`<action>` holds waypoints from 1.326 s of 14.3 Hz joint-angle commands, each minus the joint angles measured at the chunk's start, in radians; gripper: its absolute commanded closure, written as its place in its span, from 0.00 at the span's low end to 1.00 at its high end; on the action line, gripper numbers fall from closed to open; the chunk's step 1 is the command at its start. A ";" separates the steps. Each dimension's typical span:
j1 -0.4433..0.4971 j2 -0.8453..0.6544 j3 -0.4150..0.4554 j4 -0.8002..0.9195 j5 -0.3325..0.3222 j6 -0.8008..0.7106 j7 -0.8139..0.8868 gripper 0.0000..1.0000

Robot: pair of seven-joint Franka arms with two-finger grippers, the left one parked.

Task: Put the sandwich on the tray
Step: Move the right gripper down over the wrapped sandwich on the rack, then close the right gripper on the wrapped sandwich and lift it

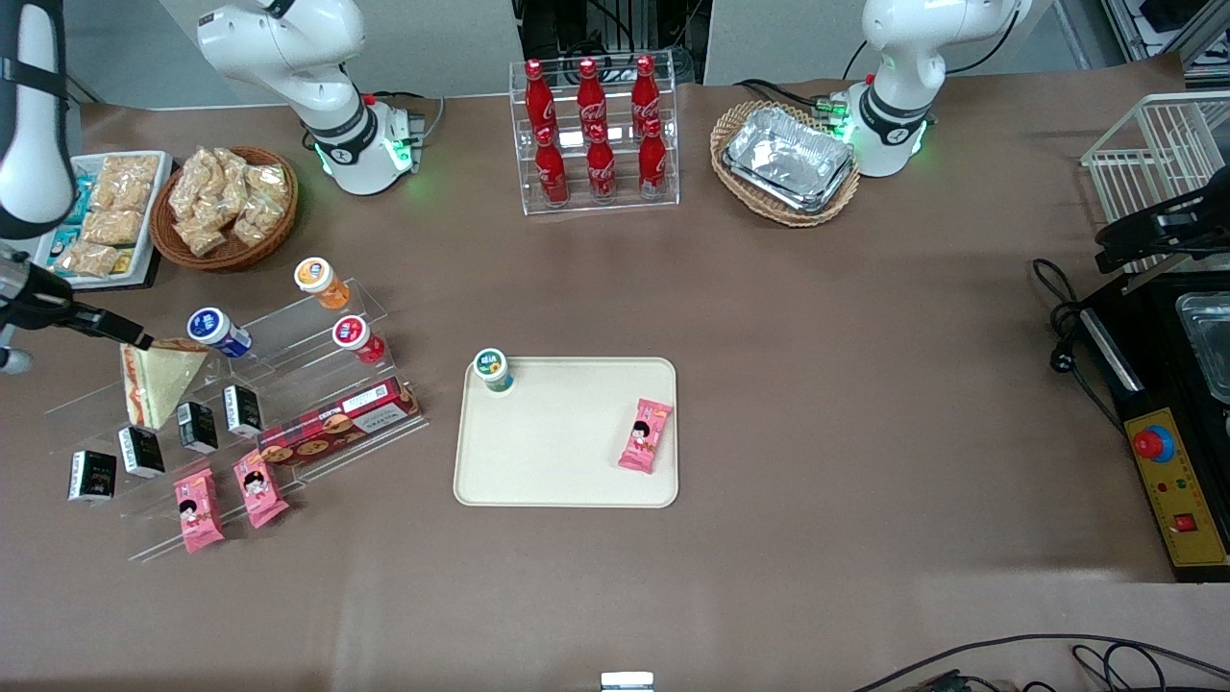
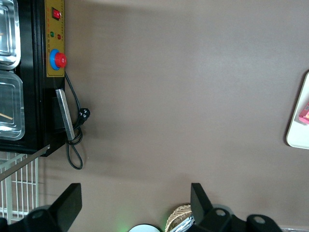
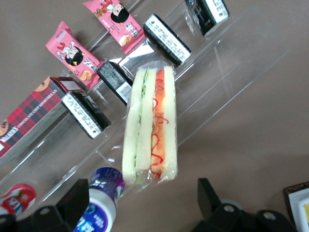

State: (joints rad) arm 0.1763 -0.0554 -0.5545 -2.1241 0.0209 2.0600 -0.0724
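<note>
The robot's gripper needs to grab the sandwich by its filled edge (image 1: 175, 344) next, so that it can put the sandwich on the cream tray (image 1: 565, 432).
The sandwich (image 1: 159, 382), a wrapped wedge of white bread with orange-red and green filling, lies on the clear stepped rack (image 1: 288, 423) toward the working arm's end of the table. It also shows in the right wrist view (image 3: 150, 130). My gripper (image 1: 130, 336) hovers just above its upper end, a little farther from the front camera. The gripper (image 3: 142, 200) is open and empty, fingers wide apart and short of the wrap. The cream-beige tray (image 1: 557, 452) lies mid-table and holds a small lidded cup (image 1: 493, 369) and a pink snack packet (image 1: 645, 435). The tray's edge shows in the left wrist view (image 2: 297, 126).
The rack also holds a blue-lidded bottle (image 3: 102, 198) beside one finger, black cartons (image 3: 87, 112), pink packets (image 1: 199, 509) and a plaid biscuit box (image 1: 338, 421). A snack basket (image 1: 224, 207), cola bottles (image 1: 596, 135) and foil trays (image 1: 788, 159) stand farther back.
</note>
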 commanded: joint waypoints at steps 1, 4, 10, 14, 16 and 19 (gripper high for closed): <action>0.002 -0.055 -0.001 -0.135 0.008 0.129 0.014 0.00; 0.003 -0.052 -0.001 -0.174 0.008 0.180 0.014 0.00; 0.002 -0.026 -0.001 -0.172 0.008 0.244 0.013 0.46; -0.001 -0.014 -0.004 -0.169 0.008 0.281 0.005 0.97; -0.001 -0.029 -0.007 -0.155 0.007 0.272 -0.016 1.00; 0.000 -0.082 -0.004 -0.047 -0.009 0.157 -0.058 1.00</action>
State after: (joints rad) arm 0.1750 -0.0756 -0.5568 -2.2619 0.0204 2.3201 -0.0924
